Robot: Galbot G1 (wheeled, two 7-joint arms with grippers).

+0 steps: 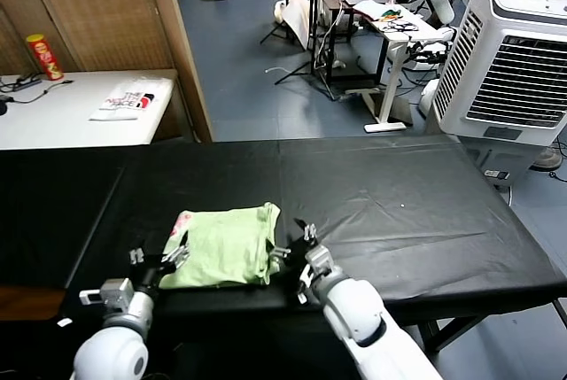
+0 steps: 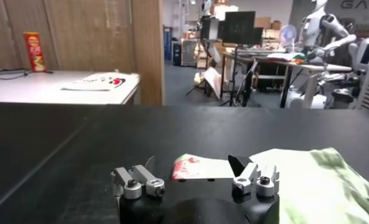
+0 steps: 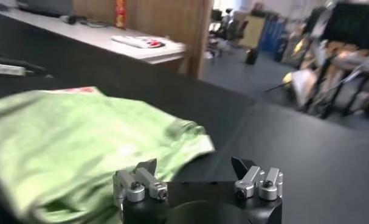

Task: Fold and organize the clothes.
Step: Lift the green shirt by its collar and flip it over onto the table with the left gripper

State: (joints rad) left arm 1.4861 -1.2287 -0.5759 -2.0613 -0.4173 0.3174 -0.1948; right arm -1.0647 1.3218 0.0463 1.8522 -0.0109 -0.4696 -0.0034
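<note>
The pale green shirt should next be grabbed by the robot's left gripper by its corner with the pink-red patch (image 1: 183,221), to fold and organize the clothes.
The clothes are one pale green shirt (image 1: 223,245), folded into a flat rectangle near the front edge of the black table (image 1: 381,194), with a pink-red patch (image 1: 183,221) at its far left corner. My left gripper (image 1: 174,248) is open at the shirt's left edge; the left wrist view shows the patch (image 2: 189,166) just beyond its open gripper (image 2: 192,163), nothing held. My right gripper (image 1: 293,236) is open at the shirt's right edge. In the right wrist view the shirt (image 3: 68,137) lies off to one side of that open gripper (image 3: 194,164), apart from it.
A white side table (image 1: 62,114) at the back left carries a white printed packet (image 1: 122,103) and a red can (image 1: 43,57). A wooden panel (image 1: 133,17) stands behind it. A white air cooler (image 1: 509,61) stands at the right. The black table drops off close in front of me.
</note>
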